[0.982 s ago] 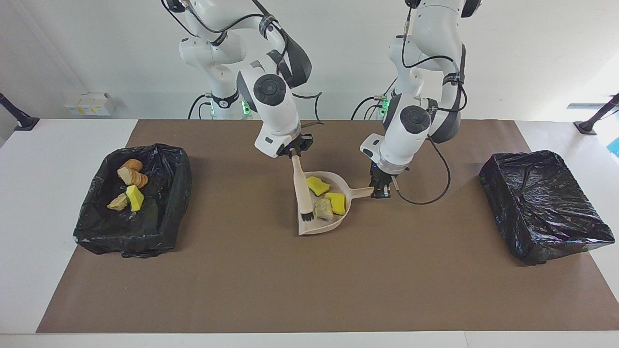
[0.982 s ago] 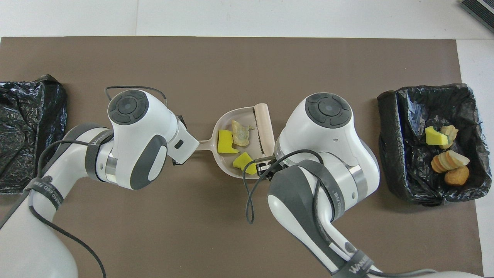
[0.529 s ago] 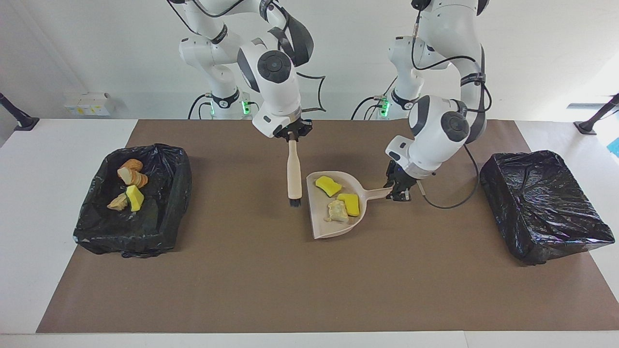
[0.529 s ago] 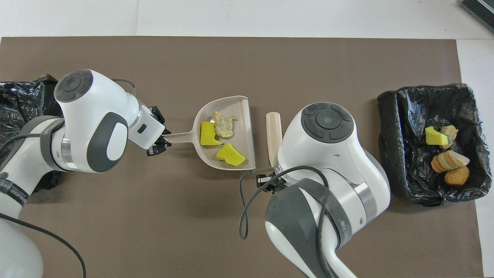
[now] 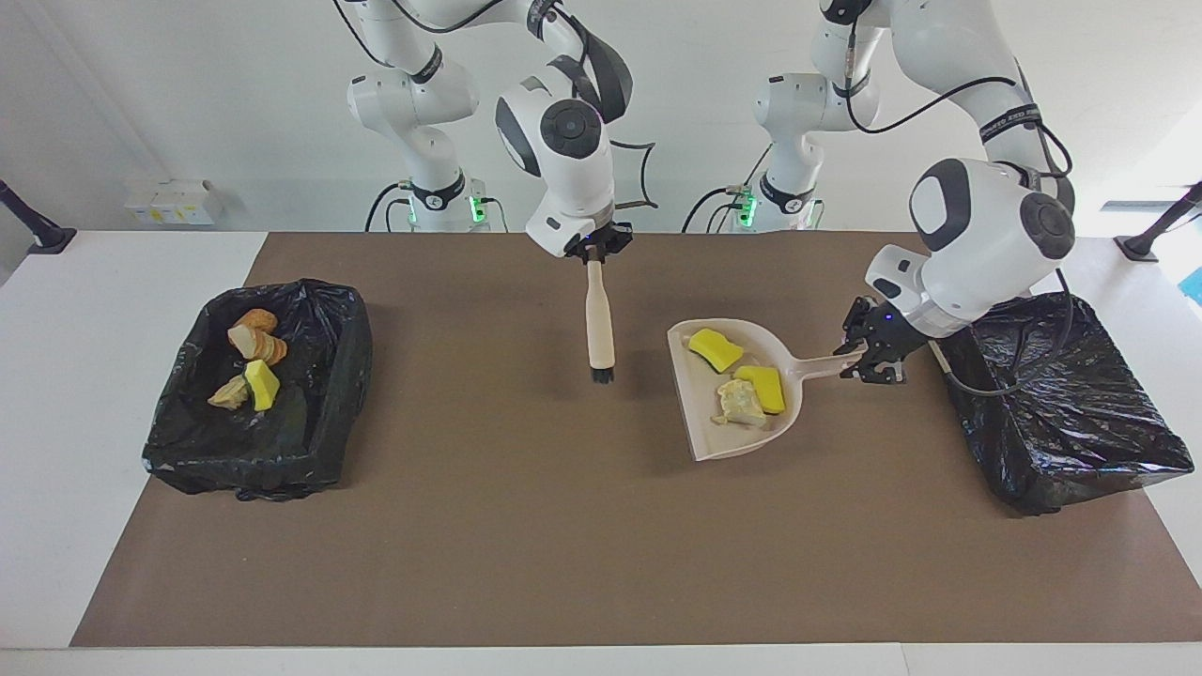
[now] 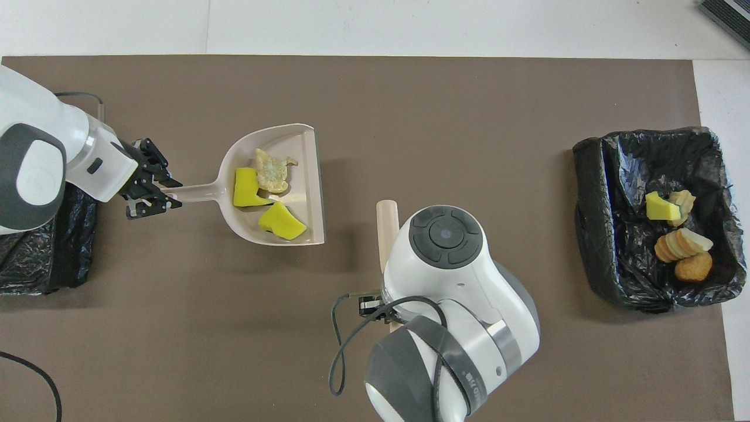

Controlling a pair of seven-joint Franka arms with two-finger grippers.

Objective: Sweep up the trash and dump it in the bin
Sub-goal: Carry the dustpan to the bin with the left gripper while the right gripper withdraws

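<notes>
The beige hand brush hangs above the brown mat, so it is too soon to open. The brush stays in my closed right gripper for now, and I should lower it about 9 cm first, then let go.
The beige dustpan point(image 5: 700, 399) point(image 6: 296, 155) hangs level just above the brown mat, its handle toward the black bin point(image 5: 1080, 432) point(image 6: 41, 264) at the left arm's end. My left gripper point(image 5: 869, 352) point(image 6: 153, 193) is shut on that handle, close to the bin's edge. In the pan lie trash pieces: two yellow sponge chunks point(image 5: 716, 349) point(image 6: 245, 187) and a tan bread piece point(image 5: 737, 402) point(image 6: 271, 172). My right gripper point(image 5: 593, 252) is shut on the beige hand brush point(image 5: 598, 314) point(image 6: 387, 225), which hangs bristles down over the middle of the mat, apart from the pan.
A second black-lined bin point(image 5: 347, 357) point(image 6: 586, 199) stands at the right arm's end of the table. It holds bread slices point(image 5: 258, 343) point(image 6: 682, 243) and a yellow sponge chunk point(image 5: 262, 385) point(image 6: 662, 206). The brown mat point(image 5: 526, 526) covers most of the table.
The left gripper has carried the loaded dustpan toward the bin at the left arm's end. The right gripper has lifted the brush out of the pan and drawn it toward the robots.
</notes>
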